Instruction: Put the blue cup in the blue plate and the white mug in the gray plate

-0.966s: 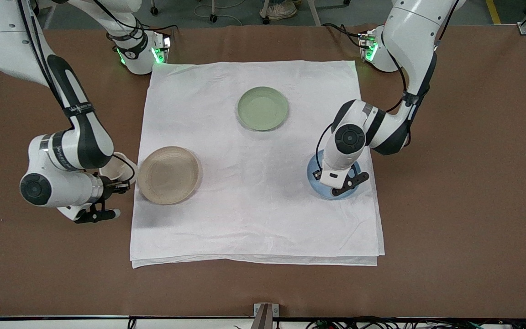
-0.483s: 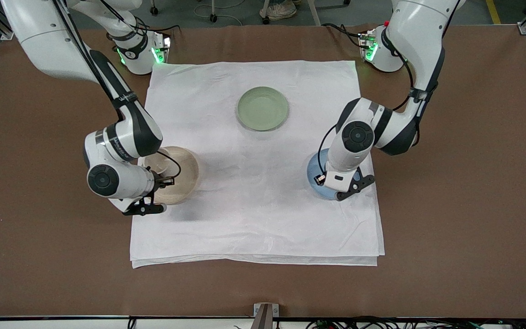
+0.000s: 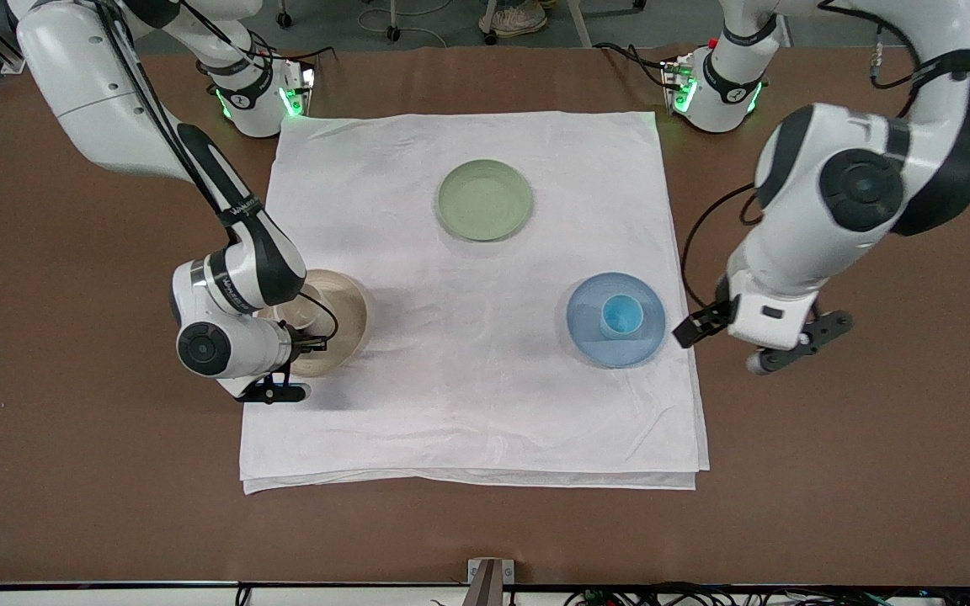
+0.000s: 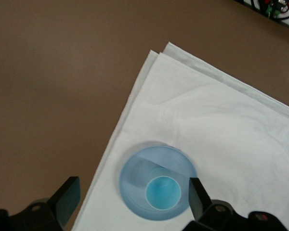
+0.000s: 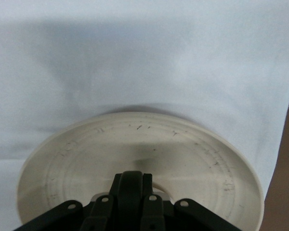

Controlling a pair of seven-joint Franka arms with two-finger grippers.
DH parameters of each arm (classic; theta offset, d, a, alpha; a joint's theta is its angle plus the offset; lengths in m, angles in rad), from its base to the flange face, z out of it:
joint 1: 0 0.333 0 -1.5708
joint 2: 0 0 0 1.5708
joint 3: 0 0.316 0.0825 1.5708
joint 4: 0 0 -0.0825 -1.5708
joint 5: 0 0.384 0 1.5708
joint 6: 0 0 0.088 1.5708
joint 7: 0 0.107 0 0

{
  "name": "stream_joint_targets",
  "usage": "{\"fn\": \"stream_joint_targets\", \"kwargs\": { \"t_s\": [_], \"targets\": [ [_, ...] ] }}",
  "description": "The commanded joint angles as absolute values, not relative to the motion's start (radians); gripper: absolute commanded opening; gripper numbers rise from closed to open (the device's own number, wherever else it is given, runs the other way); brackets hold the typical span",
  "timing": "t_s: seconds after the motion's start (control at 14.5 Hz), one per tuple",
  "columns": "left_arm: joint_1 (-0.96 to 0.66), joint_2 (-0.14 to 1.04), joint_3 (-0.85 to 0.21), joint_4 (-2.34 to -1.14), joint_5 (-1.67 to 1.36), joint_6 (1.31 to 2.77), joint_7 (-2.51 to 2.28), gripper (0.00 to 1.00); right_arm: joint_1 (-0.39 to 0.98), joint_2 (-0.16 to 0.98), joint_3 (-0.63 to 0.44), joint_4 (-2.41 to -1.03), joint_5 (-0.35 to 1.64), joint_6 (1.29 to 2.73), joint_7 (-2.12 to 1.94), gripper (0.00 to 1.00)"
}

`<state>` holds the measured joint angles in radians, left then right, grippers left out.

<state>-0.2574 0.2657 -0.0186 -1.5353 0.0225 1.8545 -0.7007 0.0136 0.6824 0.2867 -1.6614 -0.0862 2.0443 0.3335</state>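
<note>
The white mug [image 3: 303,303] sits low inside the gray plate's rim [image 3: 359,323], so it would stay in the plate. My right gripper should open now.
The blue cup [image 3: 620,315] stands upright in the blue plate [image 3: 590,332]; both also show in the left wrist view, cup [image 4: 163,193] in plate [image 4: 135,178]. My left gripper [image 3: 754,341] is open and empty, raised over the cloth's edge beside the blue plate; in its wrist view [image 4: 132,199] the fingers stand wide apart. My right gripper [image 3: 304,326] is shut on the dark handle of the white mug [image 3: 303,303], low over the gray plate [image 3: 349,311]. The right wrist view shows the gripper [image 5: 131,192], a sliver of mug rim [image 5: 160,186] and the gray plate [image 5: 139,139]. Whether the mug touches the plate is hidden.
A pale green plate [image 3: 484,199] lies on the white cloth [image 3: 468,404], farther from the front camera than the other plates. The cloth covers the middle of the brown table [image 3: 855,471]. The arm bases stand at the table's edge farthest from the front camera.
My left gripper let go of the blue cup in the blue plate and rose away toward the left arm's end. My right gripper carried the white mug from beside the cloth to over the gray plate.
</note>
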Motion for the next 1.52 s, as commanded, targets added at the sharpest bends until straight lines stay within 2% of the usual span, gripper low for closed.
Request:
{"fn": "stream_joint_targets", "kwargs": {
  "t_s": [0.0,0.07,0.41,0.69,0.83,1.17,1.45],
  "targets": [
    [-0.174,0.181,-0.028,-1.542,0.043,1.752,-0.527,1.0,0.018,0.683,0.298,-1.664,-0.114,2.04,0.412,0.68],
    [-0.151,0.158,-0.025,-1.542,0.043,1.714,-0.473,1.0,0.014,0.677,0.299,-1.66,-0.112,2.03,0.432,1.0],
    [0.018,0.06,-0.022,-1.546,0.011,1.62,-0.132,1.0,-0.011,0.579,0.305,-1.619,-0.098,1.944,0.46,1.0],
    [0.002,0.035,0.057,-1.554,-0.051,1.609,-0.049,1.0,-0.011,0.496,0.308,-1.418,-0.097,1.694,0.485,1.0],
    [-0.021,0.02,0.08,-1.554,-0.052,1.609,-0.049,1.0,-0.018,0.454,0.304,-1.333,-0.1,1.622,0.476,1.0],
    [-0.02,-0.035,0.084,-1.586,-0.048,1.605,-0.048,1.0,-0.11,0.344,0.298,-1.312,-0.104,1.615,0.373,1.0],
    [-0.021,-0.077,0.081,-1.609,-0.041,1.605,-0.044,1.0,-0.25,0.278,0.299,-1.31,-0.095,1.614,0.163,1.0]
  ]
}}
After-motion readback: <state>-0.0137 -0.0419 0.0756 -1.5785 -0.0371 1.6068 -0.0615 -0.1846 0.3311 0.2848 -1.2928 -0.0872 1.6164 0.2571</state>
